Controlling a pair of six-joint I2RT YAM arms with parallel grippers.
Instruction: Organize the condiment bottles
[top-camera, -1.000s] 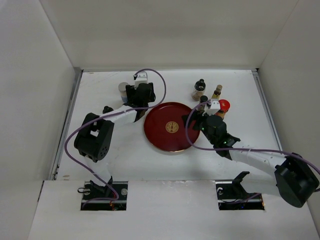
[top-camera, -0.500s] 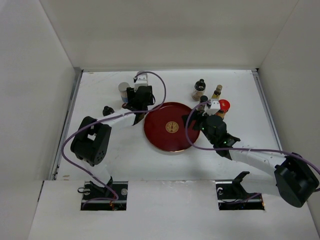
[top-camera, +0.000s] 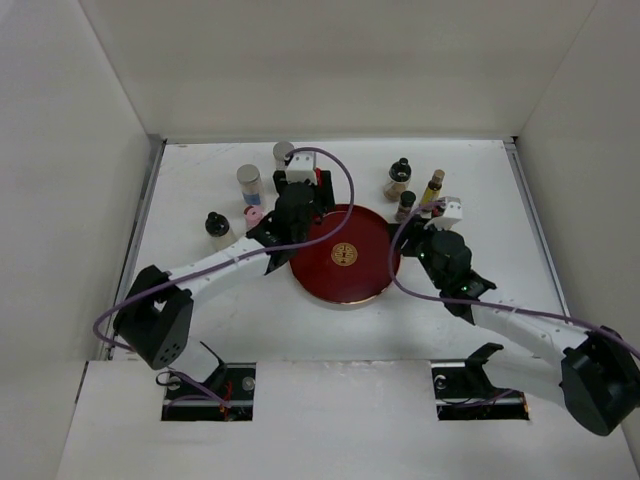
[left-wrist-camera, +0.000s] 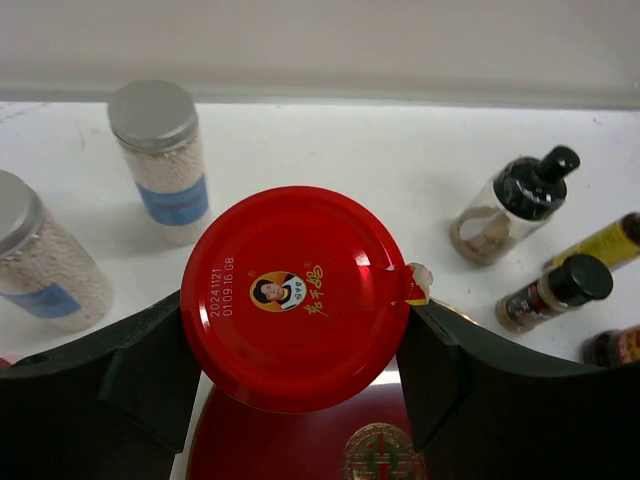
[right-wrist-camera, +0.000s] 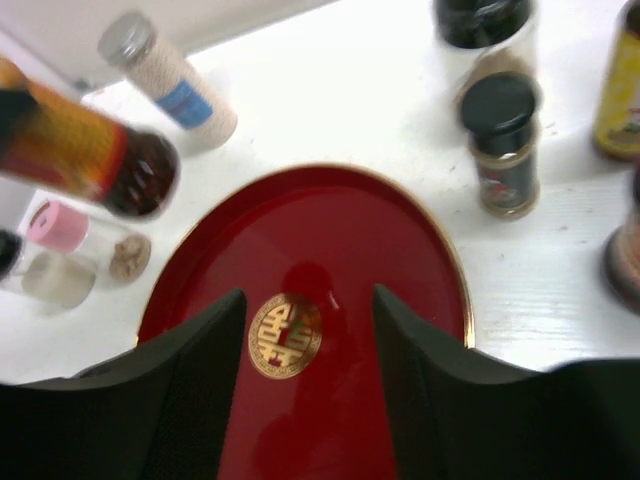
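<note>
The red-capped jar is tilted over the tray's rim and would fall short if I opened now. I need to lower it about 11 cm and move it about 5 cm to the right, over the tray's bottom, then open my left gripper.
My left gripper (left-wrist-camera: 295, 330) is shut on a red-capped jar (left-wrist-camera: 295, 295), its fingers pressing both sides of the lid. It hangs over the back left rim of the dark red tray (top-camera: 375, 285). The same jar (right-wrist-camera: 95, 150) shows tilted in the right wrist view. My right gripper (right-wrist-camera: 310, 300) is open above the tray's right half, nothing between its fingers. Two silver-capped jars (top-camera: 248, 180) (top-camera: 283, 152), a pink-capped one (top-camera: 254, 214) and a black-capped one (top-camera: 216, 225) stand left of the tray.
Behind the tray's right side stand a round black-capped bottle (top-camera: 400, 175), a slim amber bottle (top-camera: 432, 186) and a small black-capped jar (top-camera: 405, 203). Another dark jar (right-wrist-camera: 625, 250) shows at the right edge of the right wrist view. White walls enclose the table.
My left arm has swung right from the back left jars to the tray's rim, with the red-capped jar in its fingers. My right gripper has shifted right and its jaws have narrowed.
</note>
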